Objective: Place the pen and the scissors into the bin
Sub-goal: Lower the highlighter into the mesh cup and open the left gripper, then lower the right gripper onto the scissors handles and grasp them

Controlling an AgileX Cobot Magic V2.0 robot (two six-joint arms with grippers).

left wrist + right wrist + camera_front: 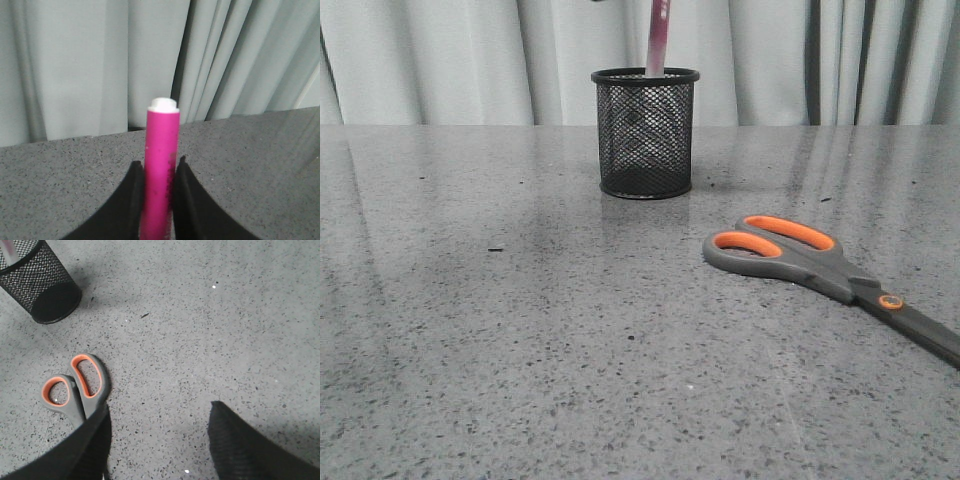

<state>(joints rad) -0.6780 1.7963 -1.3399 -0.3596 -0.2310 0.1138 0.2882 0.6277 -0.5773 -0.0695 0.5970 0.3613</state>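
The magenta pen's lower end (654, 70) is inside the black mesh bin's rim (622, 76), so the pen would fall in. I need to let go of the pen with my left gripper.
The black mesh bin (645, 135) stands on the table at the back centre. The magenta pen (658, 40) hangs upright over it, its lower end inside the rim. My left gripper (160, 167) is shut on the pen (161, 150), with a black finger on each side of the barrel; the gripper is out of the front view. The scissors (820, 262) lie flat to the right of the bin, with the orange loops toward it. My right gripper (157, 412) is open and empty above the table, one finger (92, 437) over the scissors (75, 387) just behind the handles. The bin (40, 282) is farther off.
The grey speckled table (520, 330) runs wide in front of the bin and to its left. Pale curtains (440, 60) hang behind the table's back edge.
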